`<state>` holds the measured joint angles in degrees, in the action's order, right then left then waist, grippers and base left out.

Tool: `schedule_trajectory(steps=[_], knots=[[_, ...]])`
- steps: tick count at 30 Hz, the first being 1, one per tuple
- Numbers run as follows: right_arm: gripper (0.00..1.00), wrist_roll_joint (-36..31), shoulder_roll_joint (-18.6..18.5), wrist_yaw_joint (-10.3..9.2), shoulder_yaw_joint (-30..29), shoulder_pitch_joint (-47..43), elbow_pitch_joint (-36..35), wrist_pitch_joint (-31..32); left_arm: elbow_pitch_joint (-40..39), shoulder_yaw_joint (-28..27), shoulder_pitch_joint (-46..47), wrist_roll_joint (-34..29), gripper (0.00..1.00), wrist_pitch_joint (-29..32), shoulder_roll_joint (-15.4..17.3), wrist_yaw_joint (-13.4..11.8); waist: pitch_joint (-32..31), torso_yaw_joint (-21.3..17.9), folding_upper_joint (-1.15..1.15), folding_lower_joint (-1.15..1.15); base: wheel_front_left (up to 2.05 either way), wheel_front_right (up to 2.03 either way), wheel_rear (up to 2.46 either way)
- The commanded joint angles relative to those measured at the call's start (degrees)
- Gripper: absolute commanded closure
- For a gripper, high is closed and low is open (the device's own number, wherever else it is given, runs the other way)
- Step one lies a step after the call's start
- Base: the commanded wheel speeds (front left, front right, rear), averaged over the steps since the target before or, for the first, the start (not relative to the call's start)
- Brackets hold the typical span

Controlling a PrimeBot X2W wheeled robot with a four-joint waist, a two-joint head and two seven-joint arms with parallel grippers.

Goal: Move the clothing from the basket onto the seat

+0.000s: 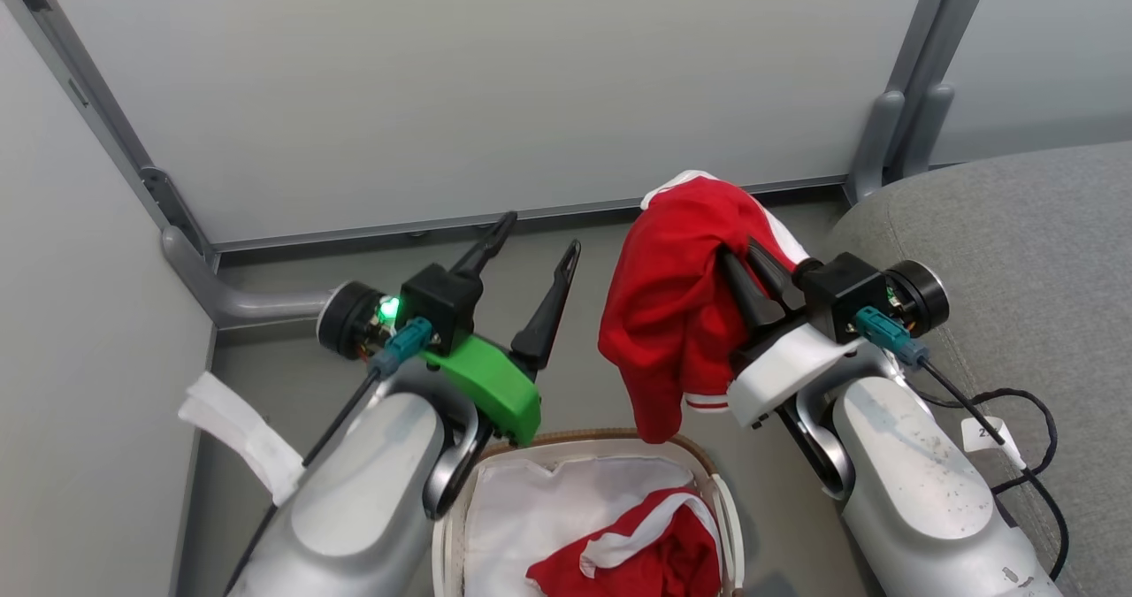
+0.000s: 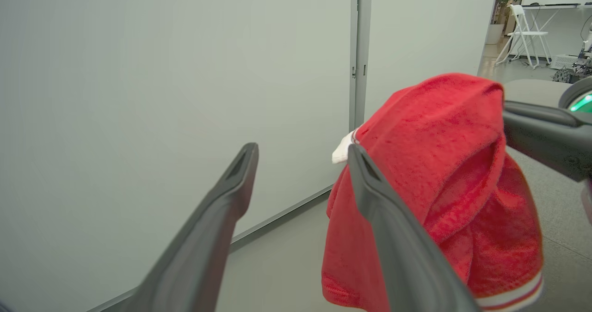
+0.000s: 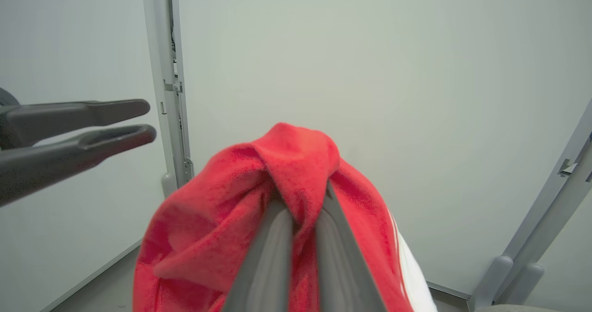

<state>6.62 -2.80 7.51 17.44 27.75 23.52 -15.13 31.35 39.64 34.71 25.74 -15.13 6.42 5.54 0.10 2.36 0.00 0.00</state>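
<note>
The red cloth (image 1: 676, 570) lies slack on the lining in the basket, so the robot's left gripper next needs to pinch the garment there by its raised white fold (image 1: 634, 534).
My right gripper (image 1: 741, 259) is shut on a red garment with white trim (image 1: 681, 314), which hangs from its fingers above the floor; the right wrist view shows the cloth (image 3: 296, 173) pinched and draped over both fingers. My left gripper (image 1: 541, 234) stands open and holds nothing, left of the garment; in its own view the red cloth (image 2: 444, 164) hangs just beyond the fingers (image 2: 240, 173). The basket (image 1: 707, 464) sits at the bottom centre, with another red and white garment (image 1: 646, 553) lying on its white lining. The grey seat (image 1: 1017, 252) lies at the right.
White partition panels (image 1: 442, 84) with grey posts (image 1: 884, 137) close off the back and left. A grey floor strip (image 1: 283, 376) runs between panels and basket. A black cable (image 1: 1035, 438) with a white tag trails over the seat. A folding chair (image 2: 522, 30) stands far off.
</note>
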Motion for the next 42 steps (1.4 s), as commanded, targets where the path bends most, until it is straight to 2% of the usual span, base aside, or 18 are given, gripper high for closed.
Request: schedule_trajectory(steps=[1,11,22,27,42], knots=[[1.0,-0.46,-0.17,-0.04,-0.4,-0.7,-0.29,-0.04,-0.67,-0.68,-2.4,-0.48,0.0,-0.02,-0.22,0.15,0.07,-0.13,0.0,0.0,0.0,0.0,0.0],[1.0,-1.34,-0.17,-0.04,-2.35,-2.18,-0.73,-0.04,-4.06,-5.38,-13.6,-4.66,0.0,-0.02,-2.15,0.71,0.3,-1.66,0.0,0.0,0.0,0.0,0.0],[1.0,-2.55,-0.19,-0.04,-5.3,-3.66,-1.05,-0.04,-6.61,-8.59,-18.98,-7.21,0.0,-0.03,-3.41,1.47,0.64,-3.95,0.0,0.0,0.0,0.0,0.0],[1.0,-3.27,-0.21,-0.04,-6.47,-3.79,-1.38,-0.04,-7.97,-9.25,-20.2,-7.64,0.0,-0.03,-3.52,1.62,0.96,-7.2,0.0,0.0,0.0,0.0,0.0],[1.0,-5.19,-0.18,-0.05,-9.36,-4.19,-2.55,-0.04,-10.46,-8.15,-20.61,-8.07,0.0,-0.03,-3.47,1.15,4.74,-21.56,0.0,0.0,0.0,0.0,0.0]])
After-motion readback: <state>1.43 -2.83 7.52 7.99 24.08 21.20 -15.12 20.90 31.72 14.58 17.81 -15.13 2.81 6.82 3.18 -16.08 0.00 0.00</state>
